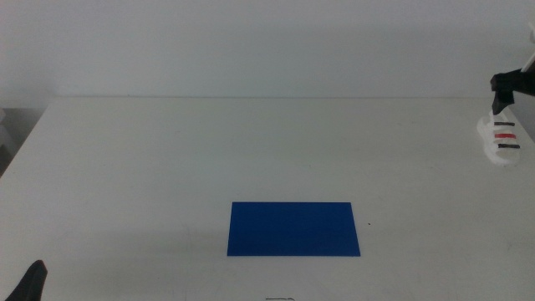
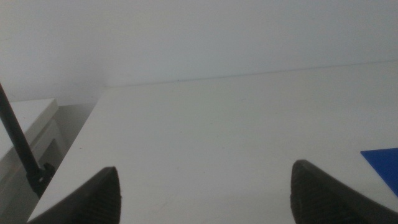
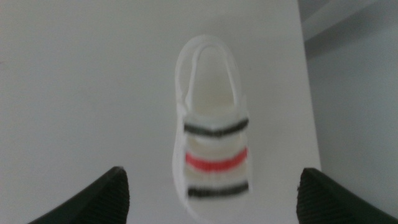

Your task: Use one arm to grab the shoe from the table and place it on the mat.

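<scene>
The shoe's long sole (image 3: 179,152) reaches out to the toe and the heel. My right gripper should next take hold of the shoe's sides near the middle.
The shoe (image 1: 504,138) is a small white sandal with two black straps and a red one between. It lies on the table near the far right edge. My right gripper (image 1: 501,99) hangs just above and behind it. In the right wrist view the shoe (image 3: 211,124) lies between the two jaws, and the gripper (image 3: 213,179) is open and holds nothing. The dark-blue mat (image 1: 293,228) lies flat at the front middle, far to the left of the shoe. My left gripper (image 1: 32,283) waits at the bottom left corner; it (image 2: 205,180) is open and empty. A corner of the mat (image 2: 384,163) shows in the left wrist view.
The white table (image 1: 209,150) ends close to the right of the shoe, where its edge (image 3: 311,99) shows in the right wrist view. A white wall rises behind the table. A black pole (image 2: 18,146) and a white unit (image 2: 31,121) stand off the table's left side.
</scene>
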### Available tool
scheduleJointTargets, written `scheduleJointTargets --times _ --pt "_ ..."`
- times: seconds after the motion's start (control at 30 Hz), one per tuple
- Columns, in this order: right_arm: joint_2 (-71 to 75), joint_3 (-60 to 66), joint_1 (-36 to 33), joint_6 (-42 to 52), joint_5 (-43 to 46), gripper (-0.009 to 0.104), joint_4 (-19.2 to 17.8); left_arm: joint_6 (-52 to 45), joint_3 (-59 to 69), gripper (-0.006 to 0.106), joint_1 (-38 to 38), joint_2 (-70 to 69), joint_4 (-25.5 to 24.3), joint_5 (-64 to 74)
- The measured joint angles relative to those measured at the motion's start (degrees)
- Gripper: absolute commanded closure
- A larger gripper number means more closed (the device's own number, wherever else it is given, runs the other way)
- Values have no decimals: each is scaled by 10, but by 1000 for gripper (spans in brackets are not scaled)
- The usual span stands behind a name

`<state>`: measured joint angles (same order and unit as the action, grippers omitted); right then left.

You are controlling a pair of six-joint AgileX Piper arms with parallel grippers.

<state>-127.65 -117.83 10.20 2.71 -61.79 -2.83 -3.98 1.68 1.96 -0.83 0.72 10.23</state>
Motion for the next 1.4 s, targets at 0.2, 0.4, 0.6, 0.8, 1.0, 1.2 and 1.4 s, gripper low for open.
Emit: scheduleJointTargets --times 0.2,0.4,0.6,0.8,1.0,1.2,1.4 --pt "-55 -24 0 1 33 2 -5 0 0 7 0 0 0 0" --pt "-93 -24 0 2 64 8 -11 0 0 7 0 0 0 0" --pt "-114 -24 0 14 88 50 -15 0 0 7 0 0 0 0" --pt "-111 -24 -1 11 85 96 -15 0 0 7 0 0 0 0" --pt "-44 -4 -18 7 42 96 -9 0 0 7 0 0 0 0" --pt "110 156 -91 -33 70 96 -1 0 0 7 0 0 0 0" --pt "220 246 -222 -137 57 96 -33 0 0 7 0 0 0 0"
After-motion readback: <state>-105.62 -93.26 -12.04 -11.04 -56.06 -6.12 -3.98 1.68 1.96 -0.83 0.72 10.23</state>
